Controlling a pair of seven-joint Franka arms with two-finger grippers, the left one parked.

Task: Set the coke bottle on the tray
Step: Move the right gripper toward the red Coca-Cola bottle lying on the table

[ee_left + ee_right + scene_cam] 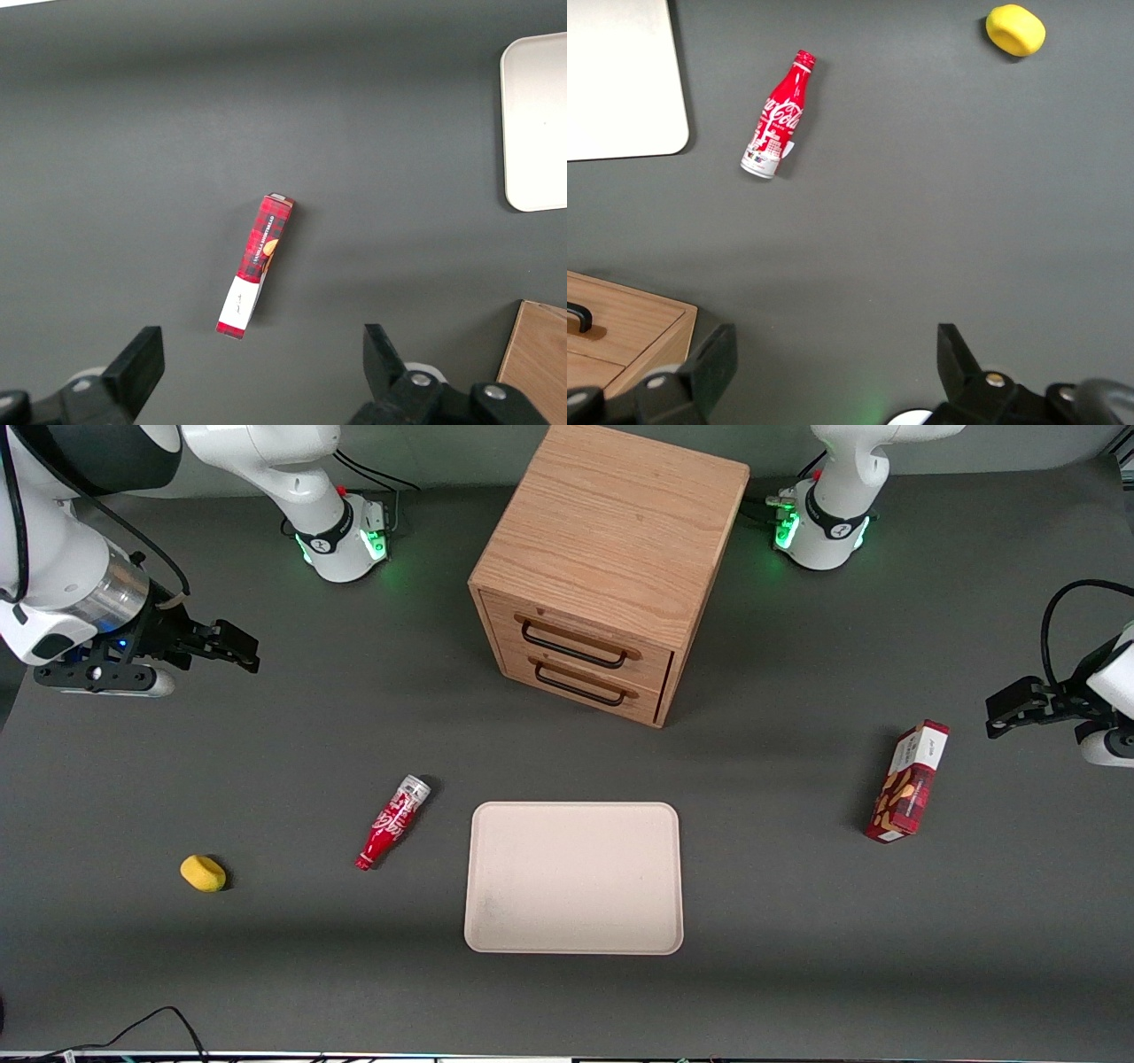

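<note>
I next need to grip the bottle by its lower label body point(406, 799) with my right gripper, to place the coke bottle on the tray point(574, 877).
The coke bottle point(393, 821) lies on its side on the dark table, beside the tray point(574, 877) toward the working arm's end, its red neck pointing nearer the front camera. It also shows in the right wrist view point(778, 117), with a corner of the tray point(620, 88) beside it. The cream-beige tray lies flat with nothing on it. My right gripper point(237, 646) hangs above the table at the working arm's end, farther from the front camera than the bottle and well apart from it. Its fingers point(713, 359) are wide open and hold nothing.
A wooden two-drawer cabinet point(607, 567) stands farther from the front camera than the tray. A small yellow object point(203, 872) lies toward the working arm's end, beside the bottle. A red snack box point(908, 782) lies toward the parked arm's end.
</note>
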